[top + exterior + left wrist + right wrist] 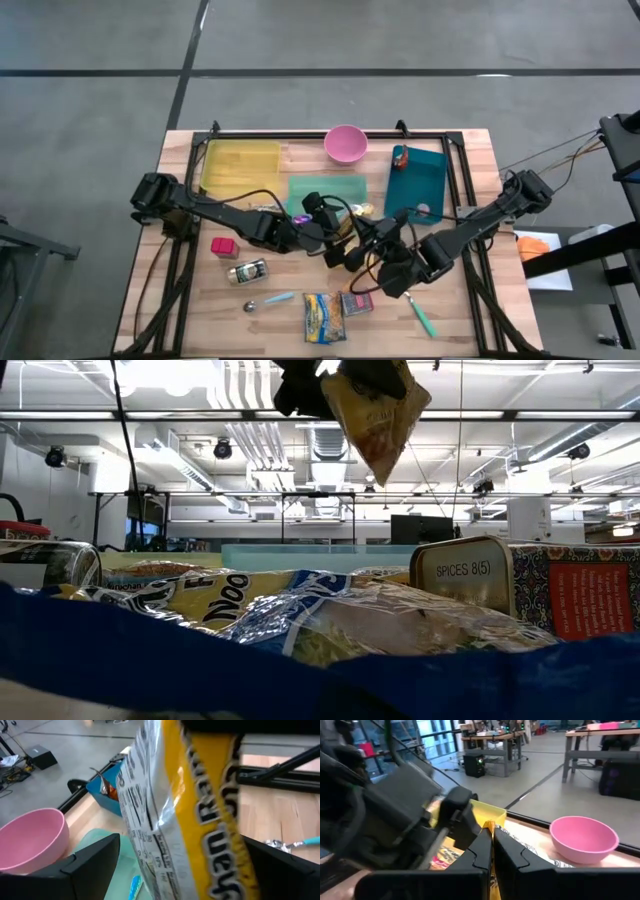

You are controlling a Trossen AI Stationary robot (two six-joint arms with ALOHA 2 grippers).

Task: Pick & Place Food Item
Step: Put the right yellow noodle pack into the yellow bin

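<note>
The food packet needs to go in the yellow tray, so I should grab it next with my left gripper by its end with the brand lettering [222,865].
A yellow and white food packet [190,815] hangs in the air over the middle of the table, also showing in the low view [380,410]. My right gripper [491,855] is shut on it, reaching in from the near right [357,245]. My left gripper [340,225] comes from the left and stands open. Its two fingers [95,865] stand one on each side of the packet's lower part, apart from it. Past the packet a pink bowl [30,840] stands at the far edge. My right gripper pinches the packet's top end [492,827] between its two shut fingers, which lie nearly level and come from the table's near right side. The packet hangs below the fingers [385,435], tilted and lifted clear of everything on the table.
At the back are a yellow tray [240,165], a green tray [327,190], the pink bowl [345,143] and a teal tray [415,172]. Near the front lie a pink cube [222,245], a jar [248,270], a noodle packet [322,318] and a spice box [357,302].
</note>
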